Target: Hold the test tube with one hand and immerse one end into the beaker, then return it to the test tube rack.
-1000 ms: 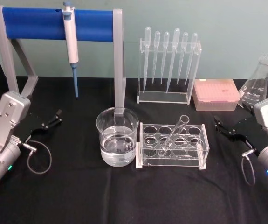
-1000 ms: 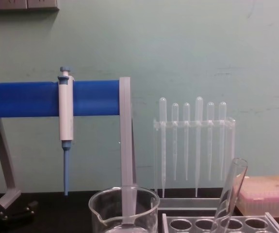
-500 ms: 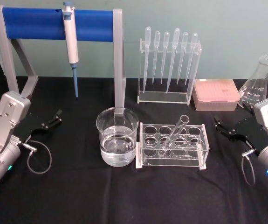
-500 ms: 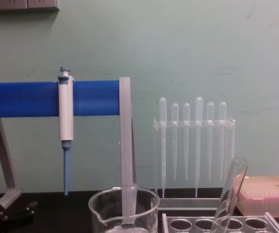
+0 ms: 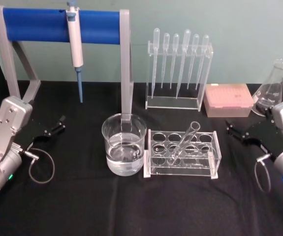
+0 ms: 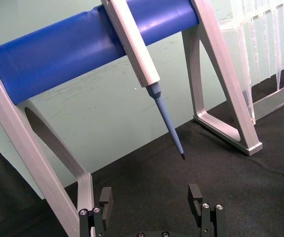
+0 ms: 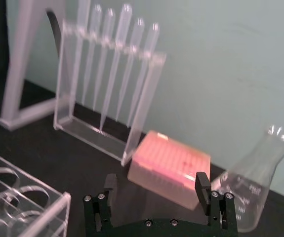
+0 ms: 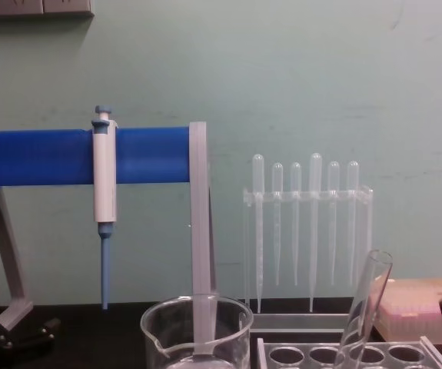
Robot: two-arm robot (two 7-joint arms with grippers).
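The rack closes around the test tube's lower end, so my right gripper needs to pick up the test tube next by the exposed upper half of its glass (image 8: 367, 306).
The test tube (image 5: 183, 142) leans in a clear rack (image 5: 216, 153) at the table's middle, its open rim up and to the right; the chest view also catches the tube (image 8: 367, 306). Left of the rack stands the beaker (image 5: 124, 145), partly filled with clear liquid, whose rim shows low in the chest view (image 8: 197, 327). My right gripper (image 5: 233, 132) hovers open to the right of the rack, apart from the tube, with nothing between its jaws (image 7: 155, 183). My left gripper (image 5: 57, 125) rests open at the far left (image 6: 150, 197), empty.
A blue-barred stand (image 5: 57, 24) with a hanging pipettor (image 5: 75, 44) rises at the back left. Plastic pipettes in a clear holder (image 5: 178, 73), a pink tip box (image 5: 228, 99) and a conical flask (image 5: 271, 88) line the back right. Black cloth covers the table.
My right arm has shifted slightly up; its gripper sits a little higher in the chest view. The tube, beaker and left arm have not moved.
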